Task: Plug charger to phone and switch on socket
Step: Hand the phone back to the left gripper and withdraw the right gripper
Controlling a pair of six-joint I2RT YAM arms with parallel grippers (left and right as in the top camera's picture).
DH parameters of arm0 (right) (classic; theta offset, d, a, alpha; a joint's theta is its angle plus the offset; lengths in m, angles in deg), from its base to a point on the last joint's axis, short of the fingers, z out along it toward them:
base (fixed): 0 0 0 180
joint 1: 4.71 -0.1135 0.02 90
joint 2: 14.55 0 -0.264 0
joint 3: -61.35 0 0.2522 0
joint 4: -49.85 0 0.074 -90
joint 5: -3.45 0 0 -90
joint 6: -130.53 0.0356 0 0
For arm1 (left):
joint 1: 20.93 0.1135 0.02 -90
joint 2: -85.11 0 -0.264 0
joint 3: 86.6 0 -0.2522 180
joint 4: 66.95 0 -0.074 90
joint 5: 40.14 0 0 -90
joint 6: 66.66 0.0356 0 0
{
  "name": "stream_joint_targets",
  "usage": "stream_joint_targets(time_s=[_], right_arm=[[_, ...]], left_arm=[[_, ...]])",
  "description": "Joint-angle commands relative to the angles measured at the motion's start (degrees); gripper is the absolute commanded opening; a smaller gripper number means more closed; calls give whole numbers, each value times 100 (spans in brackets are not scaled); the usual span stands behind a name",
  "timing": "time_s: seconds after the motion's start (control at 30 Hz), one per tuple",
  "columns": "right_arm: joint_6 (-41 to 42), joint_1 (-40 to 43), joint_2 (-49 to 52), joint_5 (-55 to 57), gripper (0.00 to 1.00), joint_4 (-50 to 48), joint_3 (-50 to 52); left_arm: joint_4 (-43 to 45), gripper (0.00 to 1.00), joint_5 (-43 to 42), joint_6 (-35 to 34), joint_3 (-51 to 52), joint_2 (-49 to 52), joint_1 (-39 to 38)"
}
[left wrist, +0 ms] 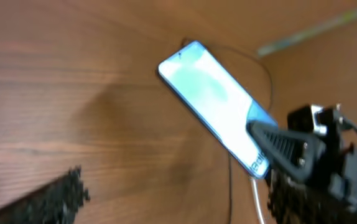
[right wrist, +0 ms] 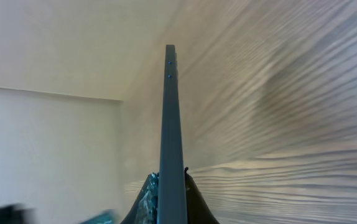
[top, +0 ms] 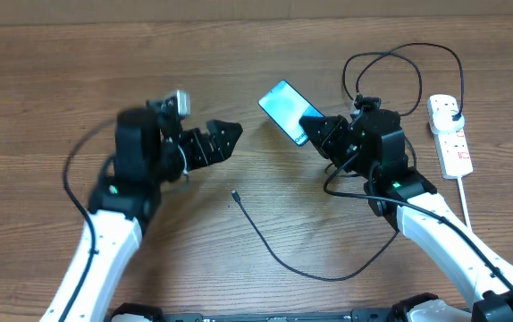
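Observation:
My left gripper grabs the phone's long side facing it next. That leaves the phone's lettered short end free for plugging in the charger.
The phone (top: 282, 106), its screen glowing light blue, is held tilted above the table by one short end. My right gripper (top: 315, 131) is shut on that end. In the right wrist view the phone (right wrist: 172, 124) stands edge-on between the fingers (right wrist: 172, 202). The left wrist view shows the phone (left wrist: 216, 99) with a right finger (left wrist: 284, 144) over its lower end. My left gripper (top: 224, 140) is open and empty, left of the phone and pointing at it. The charger's thin black cable (top: 279, 255) lies on the table, its connector tip (top: 235, 192) below my left gripper. The socket (top: 450, 134) lies at the far right.
The black cable loops behind the right arm at the back right (top: 399, 55). The socket's thick white cord (top: 465, 201) runs toward the front beside the right arm. The wooden table (top: 51, 89) spreads to the left.

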Motion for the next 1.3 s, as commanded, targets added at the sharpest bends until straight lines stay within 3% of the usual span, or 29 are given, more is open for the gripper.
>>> stream_joint_targets(time_s=[0.0,0.1,0.2,0.67,1.07,1.27], right_arm=[[579,-63,-138,-199,4,-284,-87],[745,-227,-136,-197,4,-629,-87],[793,-442,-133,-4,4,-925,-87],[975,-1263,435,345,4,-1768,-87],[975,-1576,1071,498,4,-2011,-87],[699,-1576,1097,625,4,-2009,-87]], left_arm=[[1526,99,-479,-1368,953,-131,-79],[3139,99,-153,-2212,1530,55,-197],[4140,99,-79,-2656,1709,413,-208],[7514,100,-181,-4188,1663,2341,-238],[8260,100,-179,-4581,1556,2782,-337],[8299,77,-181,-4721,1556,2782,-337]])
